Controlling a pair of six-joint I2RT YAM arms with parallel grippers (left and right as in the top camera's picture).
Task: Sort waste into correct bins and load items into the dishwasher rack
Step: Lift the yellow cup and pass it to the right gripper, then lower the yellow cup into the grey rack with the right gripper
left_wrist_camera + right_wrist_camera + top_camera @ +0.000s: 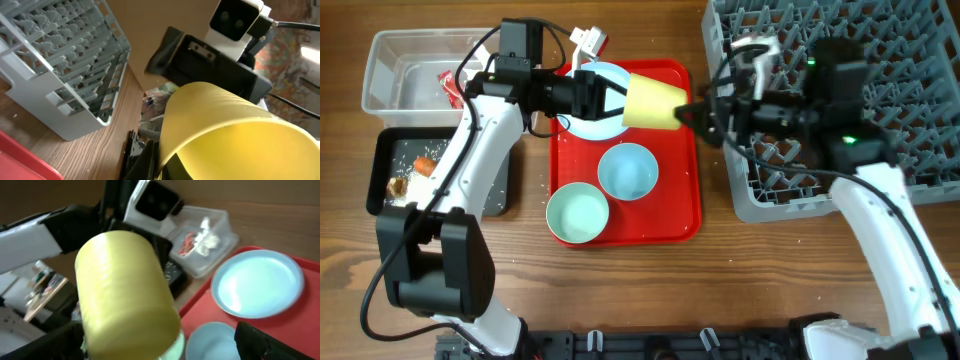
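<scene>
The fingers only reach the yellow cup's near end. My right gripper should move about 4 cm to the left and about 1 cm back toward my base first, then close on the cup.
My left gripper is shut on the rim of the small yellow cup, holding it on its side above the red tray. The cup fills the lower right of the left wrist view. My right gripper is open at the cup's other end; in the right wrist view the cup lies between its spread fingers. The pale blue plate, pale blue bowl and pale green bowl sit on the red tray. The grey rack stands at the right.
The clear tub at back left holds the red wrapper and white tissue. The black tray in front of it holds the carrot, brown scrap and rice grains.
</scene>
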